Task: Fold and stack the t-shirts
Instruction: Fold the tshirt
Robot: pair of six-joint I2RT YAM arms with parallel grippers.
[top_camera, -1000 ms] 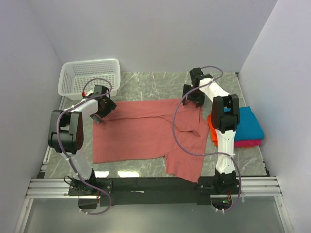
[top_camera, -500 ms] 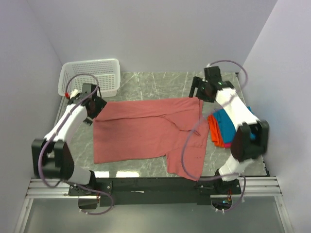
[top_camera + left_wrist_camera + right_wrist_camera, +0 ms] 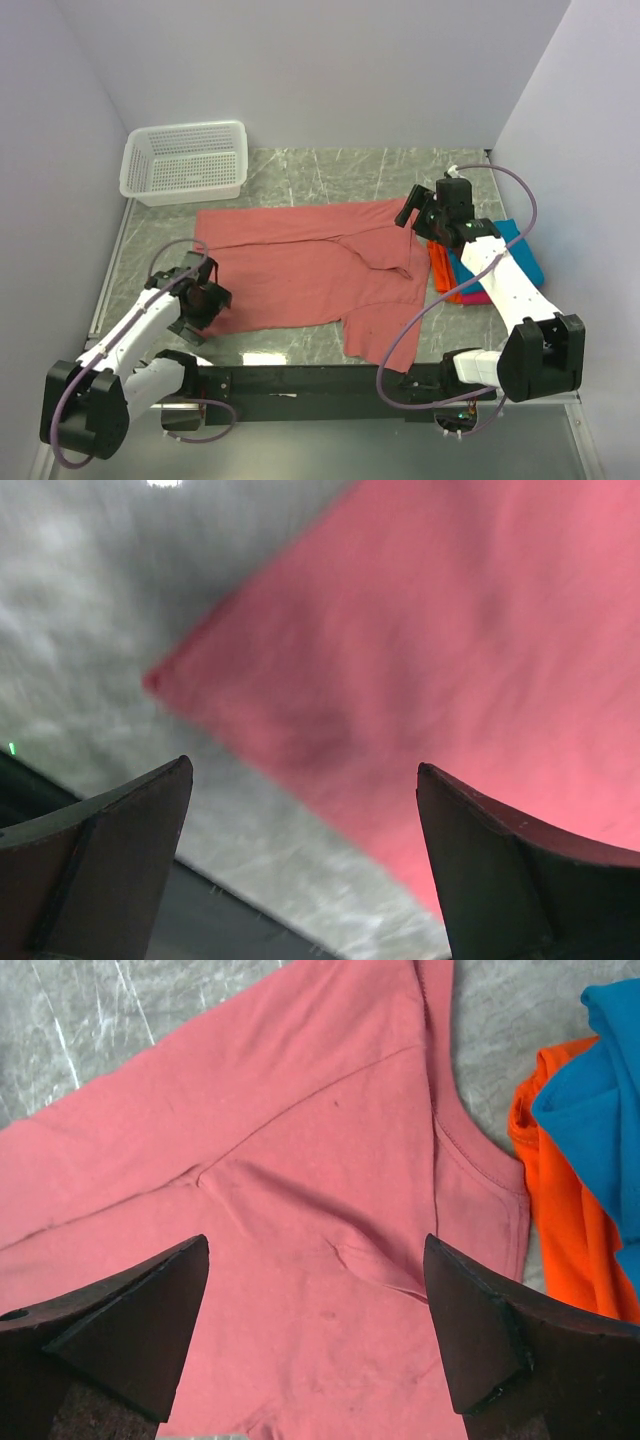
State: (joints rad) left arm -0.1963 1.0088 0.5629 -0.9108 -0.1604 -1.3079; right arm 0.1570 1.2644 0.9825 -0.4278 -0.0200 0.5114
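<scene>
My left gripper will next pick up the salmon-red t-shirt (image 3: 300, 265) by its near hem corner, to fold that hem toward the far side.
The large salmon-red t-shirt (image 3: 300, 265) lies spread flat across the middle of the table, one sleeve reaching toward the near edge. My left gripper (image 3: 207, 302) hovers open over its near left corner; in the left wrist view the shirt (image 3: 450, 630) fills the upper right and the gripper (image 3: 302, 765) holds nothing. My right gripper (image 3: 415, 212) stands open above the shirt's far right part (image 3: 300, 1160), near the collar, also empty (image 3: 316, 1240). Folded teal (image 3: 520, 250), orange (image 3: 440, 270) and magenta (image 3: 490, 297) t-shirts sit stacked at the right.
A white mesh basket (image 3: 185, 160) stands at the far left corner. The dark rail (image 3: 320, 380) with both arm bases runs along the near edge. Walls close in the left, back and right sides. The folded stack lies just right of my right gripper.
My left arm swung from the shirt's far left corner down to its near left corner. My right gripper rose from the shirt's far right corner and opened slightly wider.
</scene>
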